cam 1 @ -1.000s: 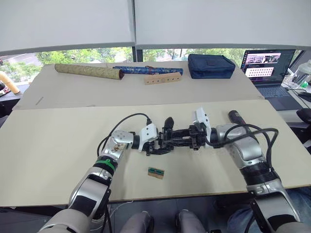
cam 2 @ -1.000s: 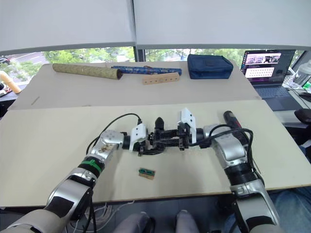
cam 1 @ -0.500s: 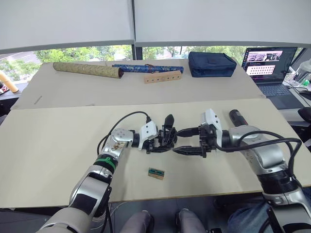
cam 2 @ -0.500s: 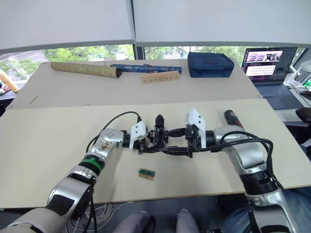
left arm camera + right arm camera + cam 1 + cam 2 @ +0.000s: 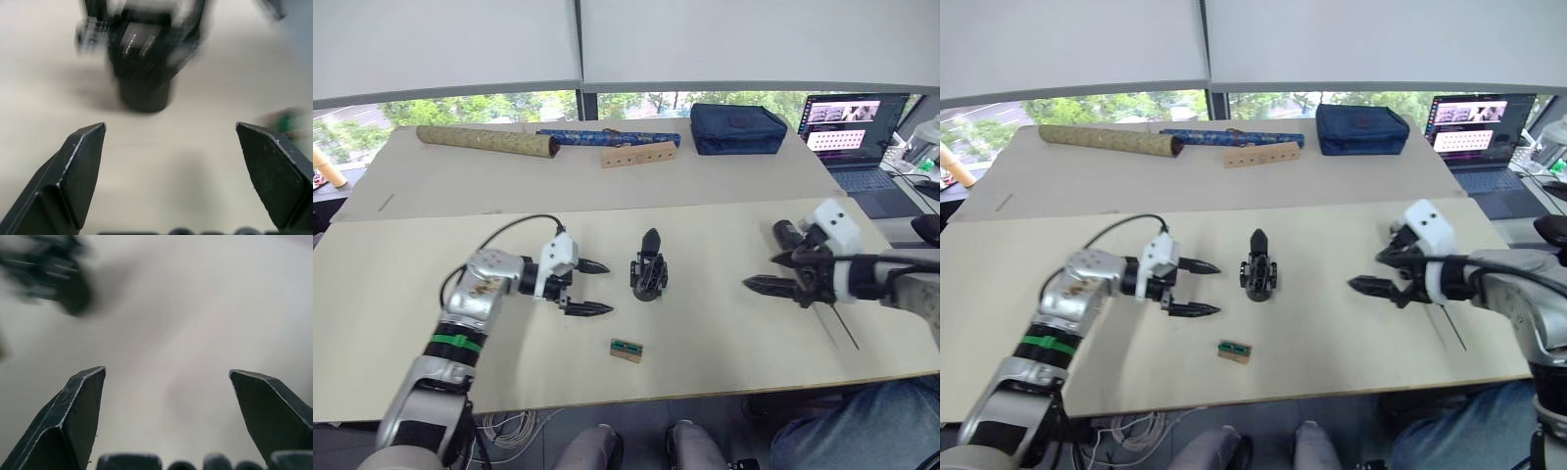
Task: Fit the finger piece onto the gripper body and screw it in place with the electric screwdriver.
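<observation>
I will grab the electric screwdriver by its thick body (image 5: 788, 234) with my right gripper next. Then it can screw the finger piece onto the gripper body (image 5: 648, 279).
The gripper body (image 5: 648, 279), a chunky black block, rests on the table's middle, and the finger piece (image 5: 651, 240) rises as a pointed black wedge from its far end. Nothing grips either one. My left gripper (image 5: 587, 287) hovers open a short way to the body's left, pointing at it; its wrist view shows the blurred body (image 5: 146, 63) beyond the spread fingers (image 5: 80, 156). Well off to the right, my right gripper (image 5: 773, 272) is open and empty too. Behind it lies the electric screwdriver (image 5: 785, 233), its thin bit (image 5: 842, 328) pointing toward the front edge.
A small green-and-tan block (image 5: 626, 349) lies near the front edge, in front of the body. On the rear table sit a tan roll (image 5: 489, 142), a blue tube (image 5: 607, 138), a holed wooden strip (image 5: 639, 156) and a navy pouch (image 5: 738, 129). A laptop (image 5: 850, 132) stands at the back right.
Both grippers were closed in around the gripper body a second ago. They have drawn apart, left going left and right going far right, leaving the body with its finger piece on the table.
</observation>
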You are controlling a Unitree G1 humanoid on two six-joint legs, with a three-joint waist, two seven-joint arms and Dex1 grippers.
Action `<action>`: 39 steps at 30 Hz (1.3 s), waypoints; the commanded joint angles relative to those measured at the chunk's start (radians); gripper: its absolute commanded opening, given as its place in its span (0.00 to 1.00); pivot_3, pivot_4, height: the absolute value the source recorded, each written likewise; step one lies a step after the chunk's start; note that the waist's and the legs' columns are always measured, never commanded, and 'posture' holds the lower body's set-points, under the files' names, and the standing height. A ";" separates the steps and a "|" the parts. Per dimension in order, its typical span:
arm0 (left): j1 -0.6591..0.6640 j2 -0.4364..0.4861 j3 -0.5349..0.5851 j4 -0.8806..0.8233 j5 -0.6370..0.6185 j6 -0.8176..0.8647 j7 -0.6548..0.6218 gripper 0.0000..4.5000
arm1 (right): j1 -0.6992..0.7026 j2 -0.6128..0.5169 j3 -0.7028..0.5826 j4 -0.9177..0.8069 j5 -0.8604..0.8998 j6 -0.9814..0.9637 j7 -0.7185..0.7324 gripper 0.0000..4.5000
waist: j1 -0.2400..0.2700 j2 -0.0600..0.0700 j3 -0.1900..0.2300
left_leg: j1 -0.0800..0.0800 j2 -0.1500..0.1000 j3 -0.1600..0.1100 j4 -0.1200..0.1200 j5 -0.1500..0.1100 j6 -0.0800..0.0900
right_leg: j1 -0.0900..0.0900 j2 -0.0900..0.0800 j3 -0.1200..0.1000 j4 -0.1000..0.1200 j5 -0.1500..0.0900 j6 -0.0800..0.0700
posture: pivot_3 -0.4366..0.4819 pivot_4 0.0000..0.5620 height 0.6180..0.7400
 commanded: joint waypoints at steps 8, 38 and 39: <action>-0.179 0.122 0.144 -0.306 -0.308 0.348 0.027 1.00 | -0.221 -0.033 0.190 0.557 -0.235 -0.184 0.012 0.99 | -0.007 0.001 0.001 | 0.003 0.000 0.002 -0.002 0.001 -0.001 | 0.000 0.000 0.001 0.001 0.000 0.000 | 0.48 0.27 1.00; -0.228 0.107 0.084 -0.361 -0.334 0.257 0.034 1.00 | -0.065 -0.232 0.497 0.324 -0.503 -0.538 0.622 0.73 | -0.005 0.010 0.006 | 0.003 0.000 0.003 -0.001 0.001 -0.002 | 0.000 0.000 0.000 0.001 0.000 0.000 | 0.48 0.27 1.00; -0.229 0.106 0.084 -0.365 -0.336 0.260 0.034 1.00 | -0.066 -0.234 0.505 0.318 -0.511 -0.527 0.637 0.81 | -0.005 0.010 0.006 | 0.003 0.001 0.003 -0.001 0.001 -0.002 | 0.000 0.000 0.000 0.001 0.000 0.000 | 0.48 0.27 1.00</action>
